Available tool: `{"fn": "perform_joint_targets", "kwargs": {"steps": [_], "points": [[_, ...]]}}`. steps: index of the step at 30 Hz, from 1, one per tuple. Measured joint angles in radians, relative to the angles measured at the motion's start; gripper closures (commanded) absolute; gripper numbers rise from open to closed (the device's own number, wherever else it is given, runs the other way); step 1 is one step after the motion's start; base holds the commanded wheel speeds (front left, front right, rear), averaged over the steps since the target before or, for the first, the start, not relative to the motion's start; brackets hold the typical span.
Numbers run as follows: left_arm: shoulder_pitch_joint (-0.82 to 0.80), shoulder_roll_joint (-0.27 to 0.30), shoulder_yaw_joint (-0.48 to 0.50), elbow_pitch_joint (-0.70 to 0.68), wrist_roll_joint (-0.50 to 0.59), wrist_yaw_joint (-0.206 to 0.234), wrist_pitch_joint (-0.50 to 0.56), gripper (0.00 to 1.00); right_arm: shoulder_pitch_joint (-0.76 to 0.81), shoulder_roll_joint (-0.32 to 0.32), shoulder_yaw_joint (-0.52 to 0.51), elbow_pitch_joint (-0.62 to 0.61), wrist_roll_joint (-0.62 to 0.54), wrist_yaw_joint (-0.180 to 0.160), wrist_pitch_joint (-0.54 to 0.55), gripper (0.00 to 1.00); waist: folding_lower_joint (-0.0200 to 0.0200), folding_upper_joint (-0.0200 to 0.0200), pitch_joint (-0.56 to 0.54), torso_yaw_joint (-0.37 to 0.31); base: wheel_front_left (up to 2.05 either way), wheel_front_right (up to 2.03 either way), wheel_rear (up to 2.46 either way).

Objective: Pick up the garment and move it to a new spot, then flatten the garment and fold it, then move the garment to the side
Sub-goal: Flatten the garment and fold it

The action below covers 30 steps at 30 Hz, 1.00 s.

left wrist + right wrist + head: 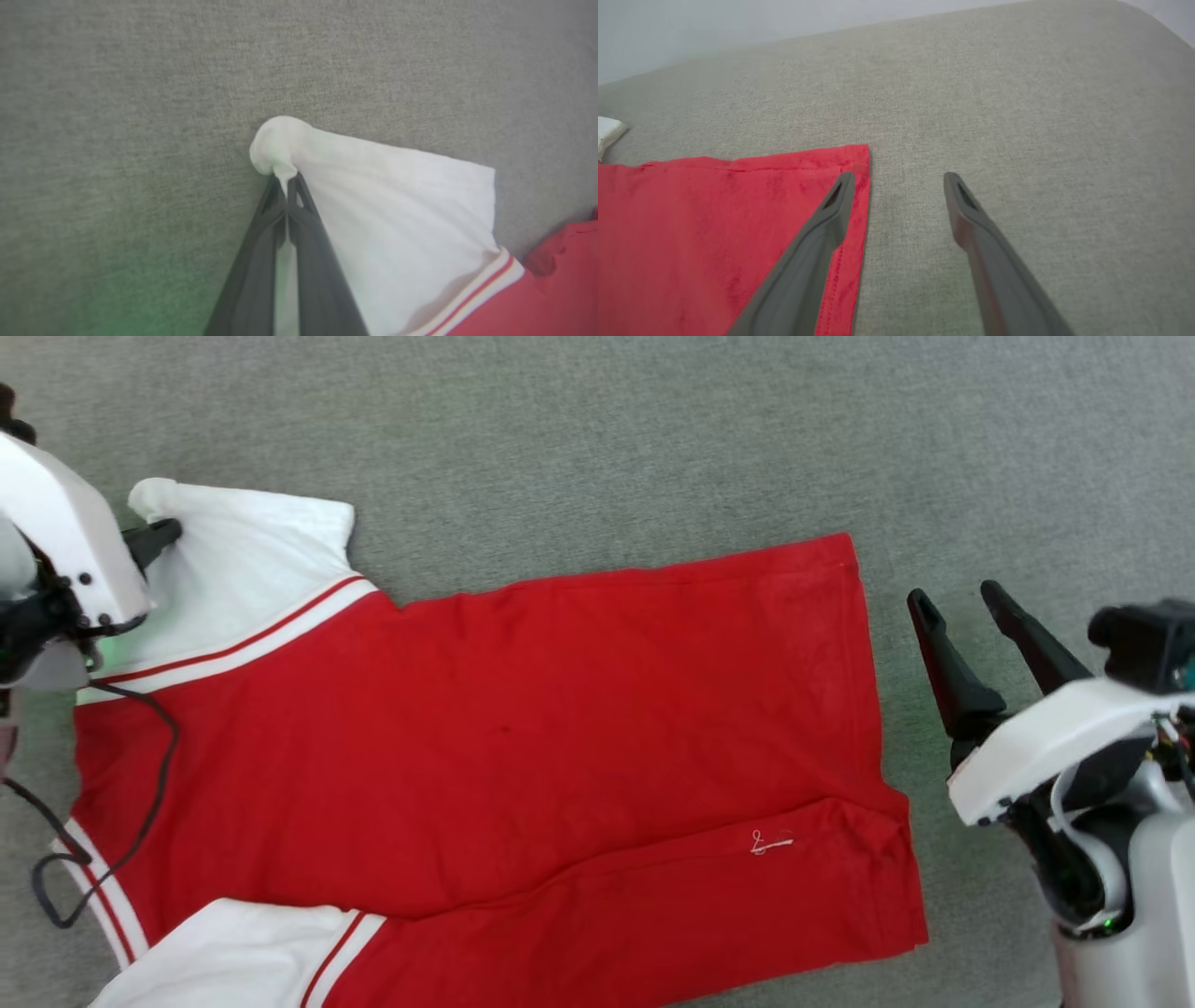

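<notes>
The red garment with its white sleeve (252, 549) is to be folded, so the robot's right hand should grip its hemmed corner (840, 553) next.
The garment (504, 737), red with white sleeves and striped trim, lies on the grey surface with its near side folded in over the body, its hem toward the right. My left gripper (168, 534) is at the far corner of the upper white sleeve (387, 205). In the left wrist view my left gripper (286, 179) is shut on a pinch of that sleeve's tip, which bunches over the fingertips. My right gripper (952, 597) stands open just right of the hem. The right wrist view shows my right gripper (899, 179) above the hem corner (852, 161), nothing between its fingers.
Grey fabric surface (653, 439) extends on all sides of the garment, its far edge rounded in the right wrist view. A black cable (140, 803) from my left arm hangs over the garment's left part.
</notes>
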Motion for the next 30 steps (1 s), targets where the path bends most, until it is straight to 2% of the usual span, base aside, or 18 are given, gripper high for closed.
{"fn": "perform_joint_targets", "kwargs": {"steps": [5,9,18,19,20,21,22,30], "points": [[-0.021,-0.047,-0.026,-0.005,0.044,-0.039,-0.084,1.00,-0.074,-0.072,0.007,0.066,0.064,0.000,0.204,0.00,0.0000,0.0000,-0.017,0.050,0.00,0.00,0.00],[-0.054,-0.072,-0.042,-0.041,0.072,-0.063,-0.132,1.00,-0.125,-0.098,0.020,0.094,0.090,0.000,0.342,0.00,0.0000,0.0000,-0.024,0.101,0.00,0.00,0.00],[-0.084,-0.113,-0.076,-0.134,0.113,-0.083,-0.195,1.00,-0.228,-0.142,0.012,0.167,0.089,0.000,0.559,0.00,-0.0001,0.0000,0.009,0.200,0.00,0.00,0.00],[-0.083,-0.113,-0.077,-0.138,0.113,-0.085,-0.198,1.00,-0.234,-0.143,0.009,0.169,0.089,0.000,0.575,0.06,-0.0001,0.0000,0.014,0.207,0.00,0.00,0.00],[-0.082,-0.113,-0.078,-0.141,0.114,-0.087,-0.203,1.00,-0.239,-0.144,0.005,0.172,0.089,0.000,0.595,0.60,-0.0001,0.0000,0.018,0.214,0.00,0.00,0.00],[-0.079,-0.112,-0.078,-0.145,0.114,-0.087,-0.207,1.00,-0.243,-0.146,0.003,0.172,0.089,0.000,0.609,0.85,-0.0002,0.0000,0.021,0.219,0.00,0.00,0.00],[-0.076,-0.110,-0.079,-0.148,0.114,-0.088,-0.209,1.00,-0.246,-0.148,0.002,0.172,0.089,0.000,0.616,1.00,-0.0002,0.0000,0.023,0.223,0.00,0.00,0.00],[-0.032,-0.111,-0.071,-0.164,0.111,-0.091,-0.261,1.00,-0.232,-0.164,0.011,0.133,0.076,0.000,0.583,1.00,-0.0001,0.0000,-0.010,0.234,0.00,0.00,0.00]]}}
